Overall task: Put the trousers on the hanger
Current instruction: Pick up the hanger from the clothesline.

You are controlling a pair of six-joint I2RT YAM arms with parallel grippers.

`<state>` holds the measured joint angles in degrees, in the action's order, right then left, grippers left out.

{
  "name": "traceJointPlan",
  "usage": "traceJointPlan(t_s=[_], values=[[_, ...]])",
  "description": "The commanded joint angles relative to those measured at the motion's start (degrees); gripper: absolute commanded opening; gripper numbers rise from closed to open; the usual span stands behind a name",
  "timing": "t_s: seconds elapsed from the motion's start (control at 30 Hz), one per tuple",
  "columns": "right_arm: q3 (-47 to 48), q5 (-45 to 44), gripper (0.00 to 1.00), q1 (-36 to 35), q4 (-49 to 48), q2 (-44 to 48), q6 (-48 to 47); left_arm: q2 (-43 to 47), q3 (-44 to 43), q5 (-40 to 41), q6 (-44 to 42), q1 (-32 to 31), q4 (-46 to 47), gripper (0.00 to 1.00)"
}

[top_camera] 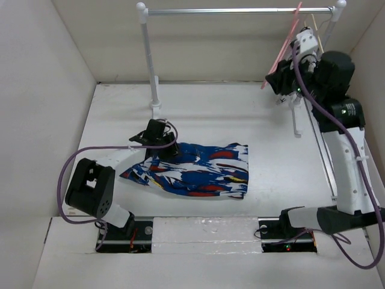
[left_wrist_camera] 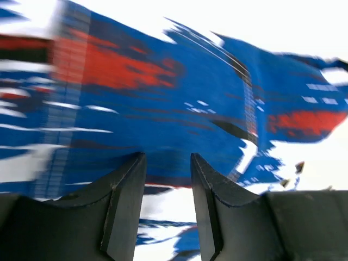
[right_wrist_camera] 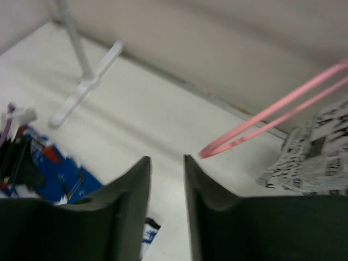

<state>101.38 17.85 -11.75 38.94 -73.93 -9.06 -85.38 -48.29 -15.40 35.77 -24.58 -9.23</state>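
The pink hanger (top_camera: 281, 51) needs its end at the bar free to unhook. My right gripper will next grab it by its lower-end corner (top_camera: 264, 85) for the trousers.
The blue splashed trousers (top_camera: 195, 171) lie flat on the table in front of the arms. My left gripper (top_camera: 167, 149) is partly closed and low over their upper left edge; the left wrist view shows the cloth (left_wrist_camera: 179, 103) close under the empty jaws (left_wrist_camera: 167, 163). The pink hanger (top_camera: 281, 51) hangs tilted from the rail (top_camera: 240, 10) at the back right. My right gripper (top_camera: 275, 83) is raised just beside the hanger's lower end; in the right wrist view the hanger's corner (right_wrist_camera: 255, 128) sits just right of the open, empty jaws (right_wrist_camera: 166, 163).
A white rack with uprights (top_camera: 149, 54) and a foot (top_camera: 296, 117) stands at the back. A cream hanger (top_camera: 314, 30) hangs behind my right wrist. A white newspaper-print garment (right_wrist_camera: 315, 155) shows at the right. Walls enclose the table on three sides.
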Motion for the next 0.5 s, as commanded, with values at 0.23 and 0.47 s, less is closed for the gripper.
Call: traceJointPlan(t_s=[0.23, 0.47], values=[[13.57, -0.18, 0.7, 10.07, 3.07, -13.86, 2.29, 1.27, 4.18, 10.28, 0.09, 7.53, 4.76, 0.34], [6.91, 6.75, 0.74, 12.27, -10.36, -16.77, 8.26, 5.75, 1.45, 18.56, 2.2, 7.53, 3.0, 0.34]])
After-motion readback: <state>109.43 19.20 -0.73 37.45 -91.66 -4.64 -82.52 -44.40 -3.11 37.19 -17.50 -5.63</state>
